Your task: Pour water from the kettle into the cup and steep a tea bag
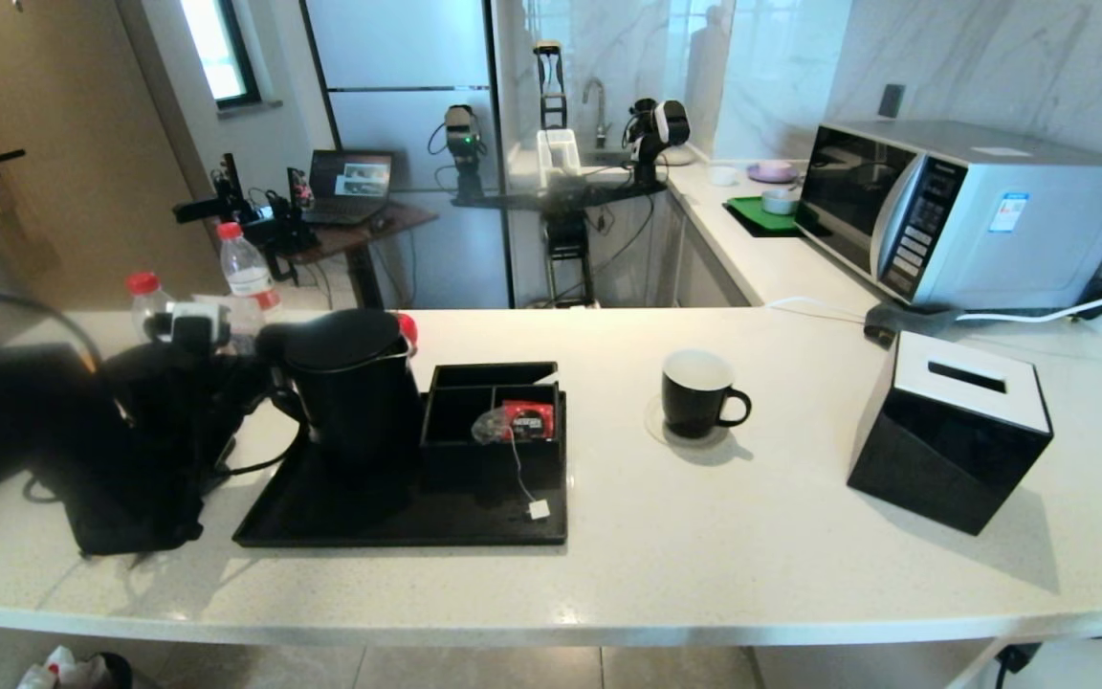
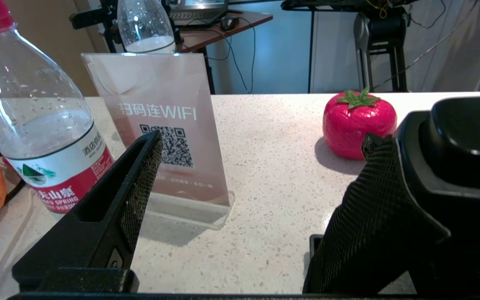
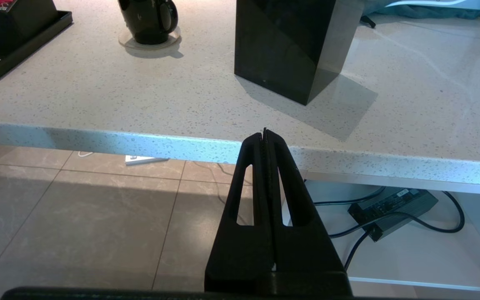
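My left gripper is to grab the kettle next by its handle (image 1: 283,388), so that the kettle's spout stays free to pour water into the cup (image 1: 694,392).
The tall black kettle (image 1: 350,383) stands with its lid on at the back of a black tray (image 1: 398,522). My left gripper (image 2: 263,139) is open beside it, on the handle side. One finger (image 2: 381,200) lies against the kettle (image 2: 465,175), and bare counter and part of the WiFi sign show between the two fingers. The black cup (image 1: 694,392) with a white inside sits on a clear coaster to the right of the tray. The tea bag (image 1: 492,426) rests in the tray's organiser, its string running to a white tag (image 1: 539,509). Water is hidden. My right gripper (image 3: 264,132) is shut, low before the counter's edge.
Two red-capped bottles (image 1: 245,268) (image 2: 36,125), a WiFi sign (image 2: 161,125) and a red tomato-shaped ornament (image 2: 358,123) stand behind the kettle. A red packet (image 1: 527,419) lies by the tea bag. A black tissue box (image 1: 953,440) sits at the right and a microwave (image 1: 962,211) behind it.
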Tool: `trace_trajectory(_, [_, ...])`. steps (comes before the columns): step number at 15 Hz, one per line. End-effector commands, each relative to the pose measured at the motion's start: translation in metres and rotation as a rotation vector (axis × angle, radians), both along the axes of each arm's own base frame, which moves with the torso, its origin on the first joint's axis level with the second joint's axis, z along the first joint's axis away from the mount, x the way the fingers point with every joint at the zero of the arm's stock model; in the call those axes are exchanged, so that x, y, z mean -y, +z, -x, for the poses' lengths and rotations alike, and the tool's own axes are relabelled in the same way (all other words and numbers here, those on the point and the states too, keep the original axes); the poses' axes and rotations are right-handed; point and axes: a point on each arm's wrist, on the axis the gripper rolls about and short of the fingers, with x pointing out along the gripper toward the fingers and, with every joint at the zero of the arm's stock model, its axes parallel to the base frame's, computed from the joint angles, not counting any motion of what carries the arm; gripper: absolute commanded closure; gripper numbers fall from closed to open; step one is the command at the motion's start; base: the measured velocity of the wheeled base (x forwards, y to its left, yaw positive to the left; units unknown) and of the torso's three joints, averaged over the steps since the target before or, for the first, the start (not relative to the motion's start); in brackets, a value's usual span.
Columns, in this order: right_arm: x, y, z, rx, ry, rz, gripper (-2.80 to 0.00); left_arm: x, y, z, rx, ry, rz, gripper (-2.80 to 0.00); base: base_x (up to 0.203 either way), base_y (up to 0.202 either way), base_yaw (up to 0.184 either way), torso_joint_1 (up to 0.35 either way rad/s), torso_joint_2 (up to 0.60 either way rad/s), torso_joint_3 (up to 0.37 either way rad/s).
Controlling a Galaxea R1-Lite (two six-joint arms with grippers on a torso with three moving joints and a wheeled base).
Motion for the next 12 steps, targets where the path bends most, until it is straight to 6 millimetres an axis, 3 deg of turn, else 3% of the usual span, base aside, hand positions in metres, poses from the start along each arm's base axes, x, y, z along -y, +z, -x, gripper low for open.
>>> trace_trajectory(1, [0.0, 0.0, 0.0, -0.002, 0.001, 0.001, 0.0, 0.0, 0.004, -0.002, 0.051, 0.0, -0.007, -2.8, 0.0, 0.0, 0.0, 0.0, 0.0, 0.0])
trace_trajectory(12, [0.0, 0.0, 0.0, -0.002, 0.001, 0.001, 0.0, 0.003, 0.003, -0.017, 0.09, -0.015, -0.014, -2.8, 0.0, 0.0, 0.0, 0.0, 0.0, 0.0])
